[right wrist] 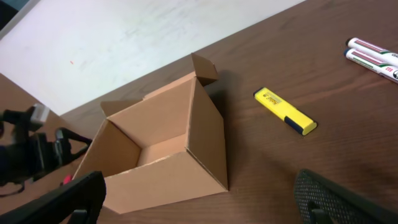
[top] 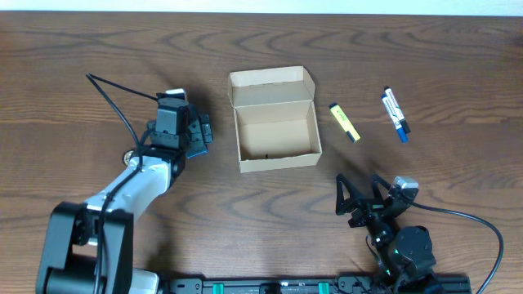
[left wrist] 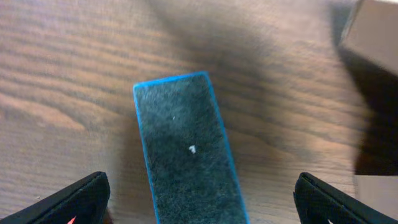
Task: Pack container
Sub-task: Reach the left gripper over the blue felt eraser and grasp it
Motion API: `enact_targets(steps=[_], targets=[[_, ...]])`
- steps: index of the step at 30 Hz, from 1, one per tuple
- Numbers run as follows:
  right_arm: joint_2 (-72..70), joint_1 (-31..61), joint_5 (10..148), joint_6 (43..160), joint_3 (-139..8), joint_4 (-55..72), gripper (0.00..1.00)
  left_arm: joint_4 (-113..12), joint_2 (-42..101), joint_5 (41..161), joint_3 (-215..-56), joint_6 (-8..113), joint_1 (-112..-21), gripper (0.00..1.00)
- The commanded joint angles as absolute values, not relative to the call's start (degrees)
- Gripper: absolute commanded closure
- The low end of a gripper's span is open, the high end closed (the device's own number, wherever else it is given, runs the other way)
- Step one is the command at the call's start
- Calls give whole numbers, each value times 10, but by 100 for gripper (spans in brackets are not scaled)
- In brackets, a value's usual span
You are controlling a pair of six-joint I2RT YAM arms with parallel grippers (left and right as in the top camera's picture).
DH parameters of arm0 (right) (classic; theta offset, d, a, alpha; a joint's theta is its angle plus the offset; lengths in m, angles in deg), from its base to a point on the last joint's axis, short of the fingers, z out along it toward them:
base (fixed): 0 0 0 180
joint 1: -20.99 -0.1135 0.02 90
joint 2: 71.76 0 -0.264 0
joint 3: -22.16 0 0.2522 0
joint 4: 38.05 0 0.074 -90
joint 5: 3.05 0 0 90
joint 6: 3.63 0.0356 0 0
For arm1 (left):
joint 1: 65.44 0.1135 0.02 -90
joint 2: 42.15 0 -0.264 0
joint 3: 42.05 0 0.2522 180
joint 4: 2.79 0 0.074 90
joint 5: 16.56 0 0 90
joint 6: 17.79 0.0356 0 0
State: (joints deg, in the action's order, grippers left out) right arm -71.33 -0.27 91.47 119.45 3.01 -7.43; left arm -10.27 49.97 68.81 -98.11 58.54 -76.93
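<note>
The felt eraser [left wrist: 186, 149] should be packed flat in the container, so the left gripper needs to grab it next by its long blue-edged sides.
The open tan cardboard container [top: 278, 160] stands mid-table with its flap lid [top: 271, 86] raised at the far side; its inside looks empty. My left gripper [top: 201, 133] is just left of it, open, its fingers straddling a blue-edged dark felt eraser [left wrist: 186, 149] that lies on the table. In the left wrist view the fingers [left wrist: 202, 202] are well apart from the eraser's sides. My right gripper [top: 359, 198] is open and empty near the front edge, facing the container [right wrist: 161, 171].
A yellow highlighter [top: 344, 122] lies right of the container, and it also shows in the right wrist view [right wrist: 285, 112]. Two markers [top: 395, 114] lie further right. A corner of the container [left wrist: 373, 31] shows at the left wrist view's upper right.
</note>
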Motion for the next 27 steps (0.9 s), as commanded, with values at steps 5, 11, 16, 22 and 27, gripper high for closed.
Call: enact_targets(steps=[5, 11, 16, 22, 27], targets=[[-713, 4, 918, 1200, 32, -73, 1, -103, 539, 672, -992, 549, -774, 5], [-713, 4, 918, 1200, 32, -73, 1, -105, 551, 673, -992, 541, -775, 0], [-713, 4, 918, 1200, 32, -73, 1, -107, 571, 673, -992, 541, -775, 6], [-713, 4, 918, 1200, 32, -73, 1, -107, 574, 668, -992, 542, -776, 11], [-713, 4, 918, 1200, 32, -73, 1, -110, 575, 657, -992, 542, -776, 20]])
